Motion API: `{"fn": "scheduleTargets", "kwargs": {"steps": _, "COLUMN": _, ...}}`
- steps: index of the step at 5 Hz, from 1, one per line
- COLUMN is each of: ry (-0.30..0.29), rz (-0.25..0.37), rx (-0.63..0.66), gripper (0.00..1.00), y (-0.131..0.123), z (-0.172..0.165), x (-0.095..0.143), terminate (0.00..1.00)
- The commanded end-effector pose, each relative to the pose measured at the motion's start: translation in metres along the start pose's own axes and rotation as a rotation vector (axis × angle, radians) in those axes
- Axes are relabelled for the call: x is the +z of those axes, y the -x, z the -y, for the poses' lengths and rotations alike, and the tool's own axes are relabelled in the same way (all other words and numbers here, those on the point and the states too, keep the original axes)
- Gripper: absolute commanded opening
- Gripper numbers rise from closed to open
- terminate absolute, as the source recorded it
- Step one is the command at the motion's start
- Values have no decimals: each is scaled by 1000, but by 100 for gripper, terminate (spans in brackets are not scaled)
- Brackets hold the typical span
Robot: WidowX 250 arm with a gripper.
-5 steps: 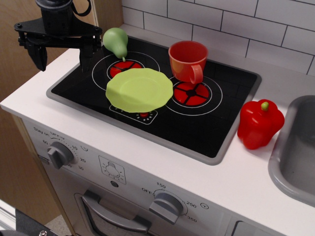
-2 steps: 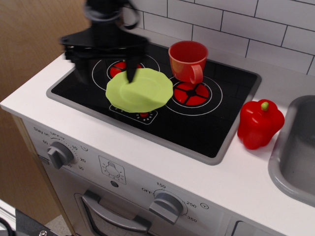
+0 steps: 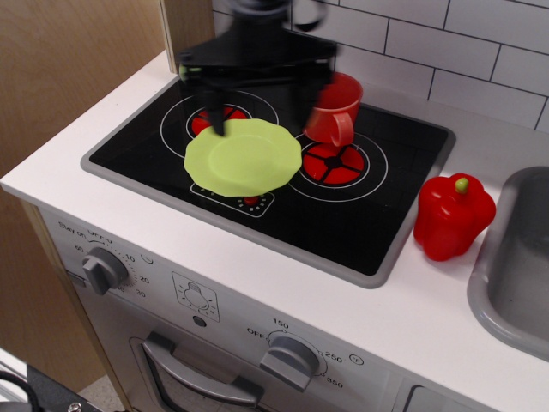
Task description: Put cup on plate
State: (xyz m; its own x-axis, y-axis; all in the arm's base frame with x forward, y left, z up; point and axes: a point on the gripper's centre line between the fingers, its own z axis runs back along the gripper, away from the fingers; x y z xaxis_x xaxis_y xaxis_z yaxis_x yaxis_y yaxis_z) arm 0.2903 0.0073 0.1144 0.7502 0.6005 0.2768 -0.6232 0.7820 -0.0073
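Note:
My gripper will grab the red-orange cup by its handle [image 3: 342,130] next, and then I will set the cup down on the lime-green plate [image 3: 243,158].
The red-orange cup [image 3: 336,116] stands upright on the black cooktop's right burner, handle toward the front. The lime-green plate [image 3: 243,158] lies flat on the cooktop to the cup's front left, apart from it. My gripper [image 3: 260,126] is blurred by motion and hangs above the plate's far edge. It is open wide and empty, with one finger [image 3: 218,116] at the left. The other finger [image 3: 303,110] is just left of the cup and hides part of its left side.
A red toy bell pepper [image 3: 453,216] stands on the white counter right of the cooktop [image 3: 369,215]. A grey sink [image 3: 515,266] is at the far right. A tiled wall [image 3: 446,43] runs behind; a wooden panel [image 3: 77,51] stands at the left.
My gripper has swept right from the stove's far left corner to above the plate's back edge, beside the cup. It now covers the green pear. Cup and plate have not moved.

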Motion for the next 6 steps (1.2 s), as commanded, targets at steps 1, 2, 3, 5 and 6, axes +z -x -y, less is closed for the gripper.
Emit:
{"fn": "scheduleTargets", "kwargs": {"steps": 1, "ry": 77, "rz": 82, "rx": 23, "gripper": 100, "y": -9, "z": 44, "x": 5, "terminate": 0}}
{"fn": "scheduleTargets", "kwargs": {"steps": 2, "ry": 97, "rz": 95, "rx": 25, "gripper": 100, "y": -12, "z": 57, "x": -1, "terminate": 0}}
{"fn": "scheduleTargets", "kwargs": {"steps": 3, "ry": 98, "rz": 107, "rx": 34, "gripper": 100, "y": -12, "z": 67, "x": -6, "terminate": 0}}
{"fn": "scheduleTargets", "kwargs": {"steps": 5, "ry": 74, "rz": 113, "rx": 39, "gripper": 100, "y": -21, "z": 73, "x": -23, "terminate": 0}}
{"fn": "scheduleTargets", "kwargs": {"steps": 6, "ry": 74, "rz": 94, "rx": 25, "gripper": 100, "y": -21, "z": 76, "x": -32, "terminate": 0}}
